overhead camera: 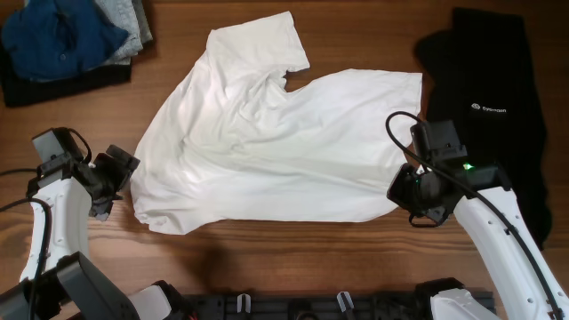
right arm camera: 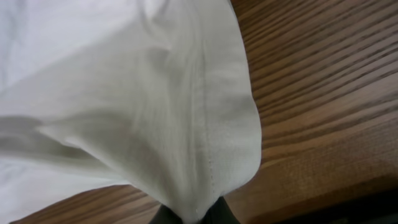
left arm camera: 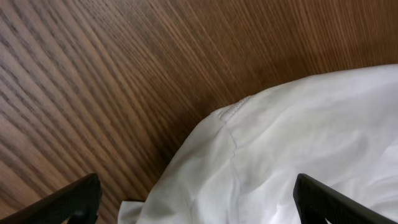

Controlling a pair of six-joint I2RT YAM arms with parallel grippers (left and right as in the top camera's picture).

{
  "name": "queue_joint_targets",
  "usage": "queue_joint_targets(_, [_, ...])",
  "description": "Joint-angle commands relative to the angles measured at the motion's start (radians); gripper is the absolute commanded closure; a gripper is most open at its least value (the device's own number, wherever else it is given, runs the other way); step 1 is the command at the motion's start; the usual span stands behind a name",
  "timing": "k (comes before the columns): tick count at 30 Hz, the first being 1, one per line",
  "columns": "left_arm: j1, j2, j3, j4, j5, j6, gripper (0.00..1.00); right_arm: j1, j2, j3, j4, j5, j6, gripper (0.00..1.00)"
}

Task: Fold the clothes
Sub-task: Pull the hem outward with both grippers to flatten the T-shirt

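Note:
My left gripper is to grab the free hem corner of the white T-shirt next, opposite my right gripper's corner. Then I can fold the edge of the T-shirt over.
The white T-shirt (overhead camera: 267, 151) lies spread and wrinkled across the middle of the wooden table, one sleeve toward the back. My right gripper (overhead camera: 402, 190) is shut on its front right corner; in the right wrist view the hemmed fabric (right arm camera: 186, 124) bunches down into the pinched jaws (right arm camera: 194, 218). My left gripper (overhead camera: 124, 182) stands open at the shirt's left edge. In the left wrist view its two black fingers (left arm camera: 68, 205) are spread wide, with the shirt's hem corner (left arm camera: 249, 168) lying between and beyond them, untouched.
A black garment with a small white logo (overhead camera: 489, 107) lies at the right, just behind my right arm. A pile of blue and grey folded garments (overhead camera: 67, 40) sits in the back left corner. A black rail (overhead camera: 293, 307) runs along the front edge.

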Motion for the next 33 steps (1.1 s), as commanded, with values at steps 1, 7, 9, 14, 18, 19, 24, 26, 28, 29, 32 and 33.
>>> queue_joint_targets(1, [0.001, 0.013, 0.006, -0.035, -0.01, 0.017, 0.0, -0.006, 0.0, 0.006, 0.005, 0.027, -0.035, 0.96])
queue_joint_targets(7, [-0.006, 0.069, 0.006, -0.094, 0.187, 0.115, 0.0, -0.006, 0.0, 0.006, 0.053, 0.026, -0.041, 0.96])
queue_joint_targets(9, [-0.018, 0.103, 0.006, -0.092, 0.205, 0.121, 0.0, -0.006, 0.0, 0.006, 0.067, 0.022, -0.063, 0.96])
queue_joint_targets(14, [-0.034, 0.177, 0.006, -0.092, 0.205, 0.121, 0.0, -0.006, 0.0, 0.006, 0.079, 0.011, -0.096, 0.96])
queue_joint_targets(18, [-0.034, 0.201, 0.006, -0.113, 0.168, 0.117, 0.0, -0.006, 0.0, 0.006, 0.082, 0.001, -0.095, 0.96])
queue_joint_targets(19, [-0.034, 0.202, 0.006, -0.116, 0.148, 0.117, 0.0, -0.006, 0.0, 0.006, 0.085, -0.002, -0.095, 0.96])
queue_joint_targets(24, [-0.034, 0.202, 0.006, -0.121, 0.141, 0.116, 0.55, -0.006, 0.0, 0.006, 0.093, -0.019, -0.085, 0.96])
queue_joint_targets(26, [-0.034, 0.202, 0.006, -0.13, 0.141, 0.111, 0.78, -0.006, 0.0, 0.006, 0.093, -0.028, -0.084, 0.96])
queue_joint_targets(28, [-0.034, 0.202, 0.007, -0.143, 0.141, 0.109, 0.96, -0.006, 0.0, 0.006, 0.092, -0.031, -0.085, 0.96])
queue_joint_targets(29, [-0.034, 0.202, 0.007, -0.15, 0.142, 0.109, 0.96, -0.006, 0.0, 0.006, 0.092, -0.031, -0.084, 0.96])
queue_joint_targets(32, [-0.034, 0.193, 0.007, -0.182, 0.142, 0.099, 0.96, -0.006, 0.0, 0.006, 0.087, -0.037, -0.066, 0.96])
queue_joint_targets(33, [-0.034, 0.183, 0.009, -0.212, 0.142, 0.091, 0.96, -0.006, 0.0, 0.006, 0.079, -0.045, -0.052, 0.96])
